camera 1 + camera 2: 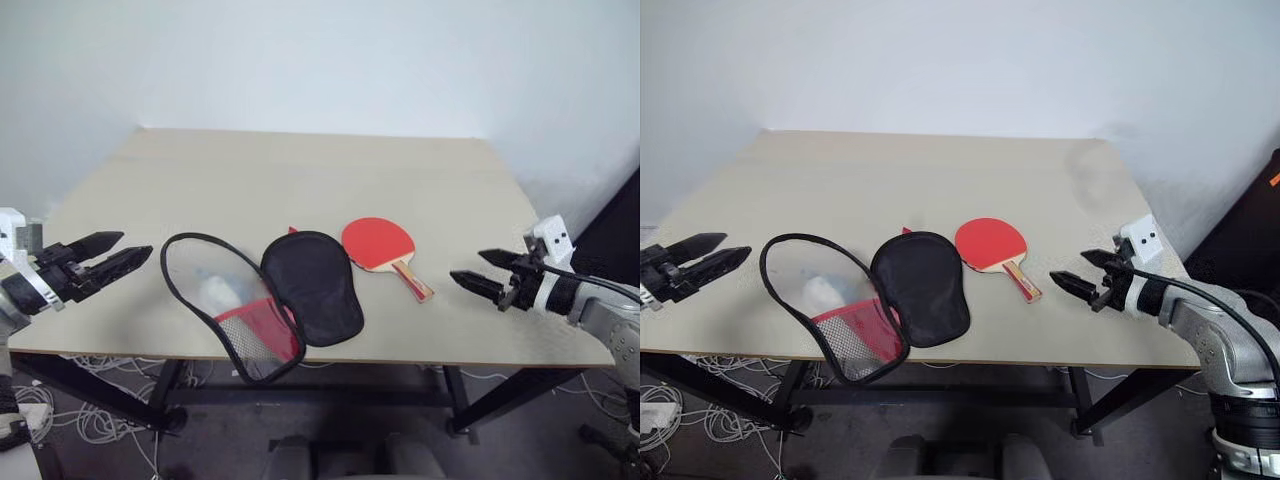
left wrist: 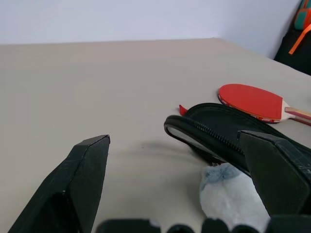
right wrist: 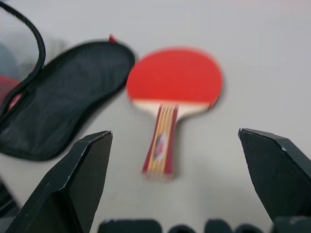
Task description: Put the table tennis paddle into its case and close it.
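Observation:
Next, my right gripper grabs the paddle by its wooden handle (image 1: 411,280), to slide the paddle into the table tennis paddle's case.
The table tennis paddle (image 1: 378,243) lies flat on the table, red face up, its wooden handle pointing toward the front right. Just left of it the case (image 1: 312,285) lies unzipped and spread open. One half shows black lining; the other half (image 1: 225,300), with a black zip edge and red mesh, hangs slightly over the front edge. A white and blue plush ball (image 1: 215,293) sits beneath that half, showing through its clear window. My left gripper (image 1: 133,246) hovers open left of the case. To the paddle's right, my right gripper (image 1: 468,265) is open and aimed at the handle (image 3: 163,141).
The beige table (image 1: 300,170) has bare room behind the objects up to the white wall. Cables (image 1: 60,420) lie on the floor under the table's front edge. A dark object (image 1: 1260,210) stands off the table's right side.

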`<state>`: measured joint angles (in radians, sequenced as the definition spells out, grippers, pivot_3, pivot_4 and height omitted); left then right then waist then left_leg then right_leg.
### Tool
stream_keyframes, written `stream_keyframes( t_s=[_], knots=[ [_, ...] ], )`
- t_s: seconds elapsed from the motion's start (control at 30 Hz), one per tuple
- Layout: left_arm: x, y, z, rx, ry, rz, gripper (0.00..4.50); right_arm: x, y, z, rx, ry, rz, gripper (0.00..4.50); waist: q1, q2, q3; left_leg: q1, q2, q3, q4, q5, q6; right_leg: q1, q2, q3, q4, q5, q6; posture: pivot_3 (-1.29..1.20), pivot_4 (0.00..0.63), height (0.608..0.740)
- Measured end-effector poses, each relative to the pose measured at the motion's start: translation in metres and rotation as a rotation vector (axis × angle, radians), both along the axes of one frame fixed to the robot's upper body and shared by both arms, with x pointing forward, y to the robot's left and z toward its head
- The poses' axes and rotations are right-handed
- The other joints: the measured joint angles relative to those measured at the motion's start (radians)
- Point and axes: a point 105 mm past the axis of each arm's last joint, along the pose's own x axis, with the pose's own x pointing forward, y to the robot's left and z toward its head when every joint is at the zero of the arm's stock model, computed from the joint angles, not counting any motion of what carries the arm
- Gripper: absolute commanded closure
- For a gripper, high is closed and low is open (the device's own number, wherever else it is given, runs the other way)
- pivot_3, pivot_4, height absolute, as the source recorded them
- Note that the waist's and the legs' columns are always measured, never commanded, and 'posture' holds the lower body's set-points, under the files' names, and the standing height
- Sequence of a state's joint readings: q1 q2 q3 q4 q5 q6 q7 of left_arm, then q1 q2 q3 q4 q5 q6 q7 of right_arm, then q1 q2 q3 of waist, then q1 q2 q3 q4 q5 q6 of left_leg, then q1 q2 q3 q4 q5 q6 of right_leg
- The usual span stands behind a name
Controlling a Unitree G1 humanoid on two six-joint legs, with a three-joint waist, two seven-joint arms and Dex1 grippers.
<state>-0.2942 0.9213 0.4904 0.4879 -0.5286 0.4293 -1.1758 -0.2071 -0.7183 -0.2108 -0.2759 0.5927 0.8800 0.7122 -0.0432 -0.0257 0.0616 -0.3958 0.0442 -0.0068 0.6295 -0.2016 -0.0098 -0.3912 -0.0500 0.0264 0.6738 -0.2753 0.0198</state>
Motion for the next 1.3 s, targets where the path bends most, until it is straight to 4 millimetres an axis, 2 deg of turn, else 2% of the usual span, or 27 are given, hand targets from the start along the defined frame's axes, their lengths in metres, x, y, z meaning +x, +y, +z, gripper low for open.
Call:
stream_keyframes(
  t_s=[0.23, 0.5, 0.6, 0.7, 0.93, 1.1, 1.2, 1.3],
  knots=[
    [0.000, -0.017, -0.007, -0.009, -0.058, -0.083, 0.02, -0.010, 0.016, 0.001, 0.032, 0.023, 0.038, 0.00, -0.001, -0.001, 0.000, 0.000, 0.000, 0.001, 0.000, 0.000, 0.000, 0.000, 0.000, 0.001, 0.000, 0.000, 0.000, 0.00, 0.000, 0.740],
    [-0.016, -0.022, -0.009, -0.037, -0.043, -0.189, 0.02, 0.002, 0.022, 0.006, 0.022, 0.015, 0.045, 0.00, -0.001, 0.000, 0.000, 0.000, 0.000, 0.001, 0.000, 0.000, 0.000, -0.001, 0.000, 0.001, 0.000, 0.000, 0.000, 0.00, 0.000, 0.740],
    [-0.022, -0.016, 0.000, -0.020, -0.047, -0.200, 0.02, 0.009, 0.026, 0.009, 0.022, 0.004, 0.043, 0.00, -0.001, 0.000, 0.000, 0.000, 0.000, 0.001, 0.000, 0.000, 0.000, -0.001, 0.000, 0.001, 0.000, 0.000, 0.000, 0.00, 0.000, 0.740],
    [-0.028, 0.000, 0.015, 0.010, -0.060, -0.171, 0.02, 0.014, 0.034, 0.014, 0.037, -0.009, 0.050, 0.00, -0.002, 0.000, 0.000, 0.000, 0.001, 0.001, 0.000, 0.000, 0.000, -0.002, 0.000, 0.001, 0.000, -0.001, -0.003, 0.00, 0.000, 0.740],
    [-0.033, 0.017, 0.035, 0.035, -0.092, -0.149, 0.02, 0.026, 0.055, 0.009, 0.043, 0.026, 0.043, 0.00, 0.000, 0.000, 0.000, -0.001, 0.001, 0.001, 0.000, 0.000, 0.000, -0.004, -0.001, 0.000, 0.000, -0.001, -0.003, 0.00, 0.000, 0.740],
    [-0.023, 0.008, 0.061, 0.066, -0.132, -0.233, 0.02, 0.032, 0.064, 0.013, 0.005, 0.046, 0.032, 0.00, -0.001, 0.000, 0.000, -0.002, 0.001, 0.001, 0.000, 0.000, 0.000, -0.003, 0.000, 0.000, 0.000, -0.001, -0.002, 0.00, 0.000, 0.740],
    [-0.019, 0.000, 0.067, 0.075, -0.128, -0.283, 0.02, 0.033, 0.068, 0.017, -0.018, 0.060, 0.035, 0.00, -0.001, 0.000, 0.000, -0.002, 0.001, 0.001, -0.001, 0.000, 0.000, -0.003, 0.000, 0.000, 0.000, 0.000, 0.000, 0.00, 0.000, 0.740],
    [-0.015, -0.008, 0.064, 0.070, -0.104, -0.324, 0.02, 0.033, 0.069, 0.015, -0.052, 0.083, 0.041, 0.00, -0.001, 0.000, 0.000, -0.002, 0.001, 0.001, -0.001, 0.000, 0.000, -0.004, 0.000, 0.000, 0.000, 0.000, 0.000, 0.00, 0.000, 0.740]
  ],
)
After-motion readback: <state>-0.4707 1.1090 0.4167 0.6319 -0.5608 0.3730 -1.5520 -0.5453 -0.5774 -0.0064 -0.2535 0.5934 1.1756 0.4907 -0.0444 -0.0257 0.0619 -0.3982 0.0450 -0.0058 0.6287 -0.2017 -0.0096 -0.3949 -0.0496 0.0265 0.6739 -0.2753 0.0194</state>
